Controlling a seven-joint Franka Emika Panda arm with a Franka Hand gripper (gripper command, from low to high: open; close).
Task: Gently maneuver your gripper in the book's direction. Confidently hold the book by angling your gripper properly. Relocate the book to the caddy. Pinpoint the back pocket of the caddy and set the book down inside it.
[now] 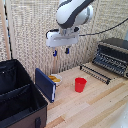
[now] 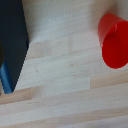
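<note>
My gripper should grab the dark-blue book by its top edge next. Then it can carry the book (image 1: 45,84) into the caddy's back pocket.
The dark-blue book (image 1: 45,84) stands upright on the wooden table, leaning against the outer wall of the black caddy (image 1: 30,117) at the exterior view's left. A fabric divider splits the caddy; the back pocket (image 1: 11,76) is the compartment beyond it, and it looks empty. My gripper (image 1: 60,51) hangs high above the table, up and to the right of the book, open with nothing between its blue-tipped fingers. In the wrist view the book (image 2: 12,42) shows with its blue edge at one side. My fingers do not appear there.
A red cup (image 1: 80,84) (image 2: 115,40) stands on the table to the right of the book. A small bowl (image 1: 55,78) with something yellow sits behind the book. A toaster oven (image 1: 113,56) and a wire rack (image 1: 95,73) are at the right.
</note>
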